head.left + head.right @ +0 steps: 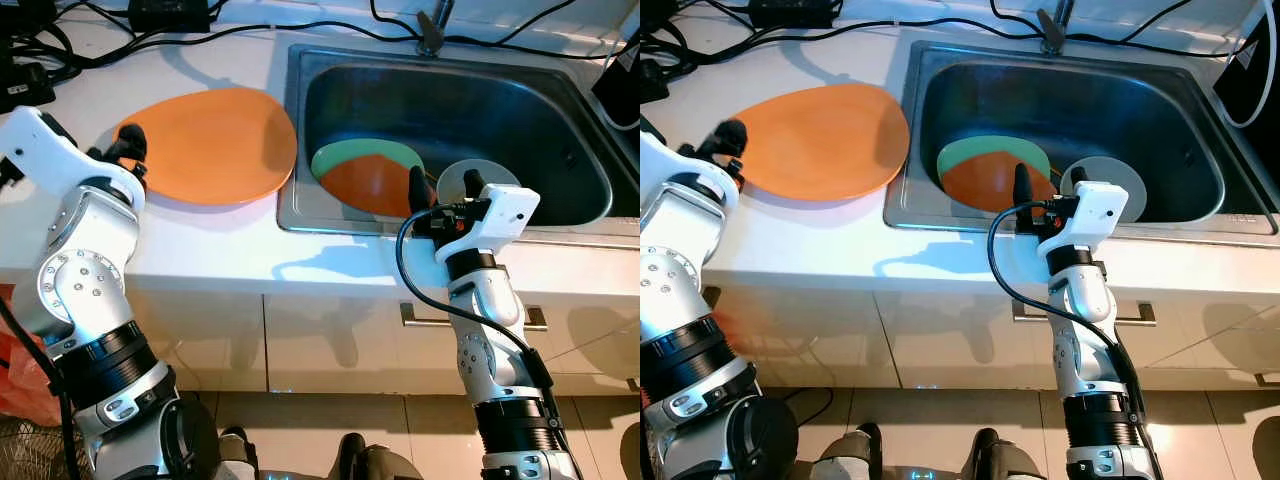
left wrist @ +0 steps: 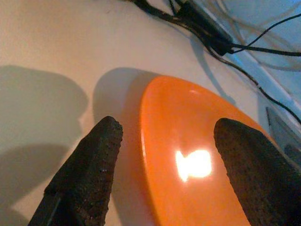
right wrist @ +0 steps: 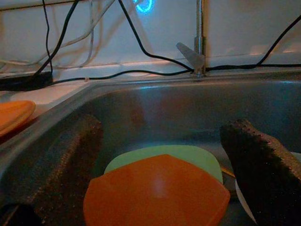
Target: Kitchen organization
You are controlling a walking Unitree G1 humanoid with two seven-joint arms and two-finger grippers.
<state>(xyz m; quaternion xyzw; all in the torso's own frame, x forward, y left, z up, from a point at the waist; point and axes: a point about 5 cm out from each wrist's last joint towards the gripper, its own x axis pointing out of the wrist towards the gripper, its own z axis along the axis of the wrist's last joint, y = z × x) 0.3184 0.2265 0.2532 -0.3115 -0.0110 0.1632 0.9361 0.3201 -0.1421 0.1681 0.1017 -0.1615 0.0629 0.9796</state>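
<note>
My left gripper grabs the large orange plate by its thin rim next, since the plate's broad side spreads far wider than my fingers open.
A large orange plate lies on the white counter, left of the steel sink. My left gripper is open at that plate's left rim; in the left wrist view the rim runs between its fingers. In the sink a smaller orange plate rests on a green plate, with a pale round plate beside them. My right gripper hovers open over the sink's front edge, facing the orange plate, holding nothing.
A faucet stands behind the sink. Black cables and power adapters run along the back of the counter. Cabinet fronts with a metal handle lie below the counter edge.
</note>
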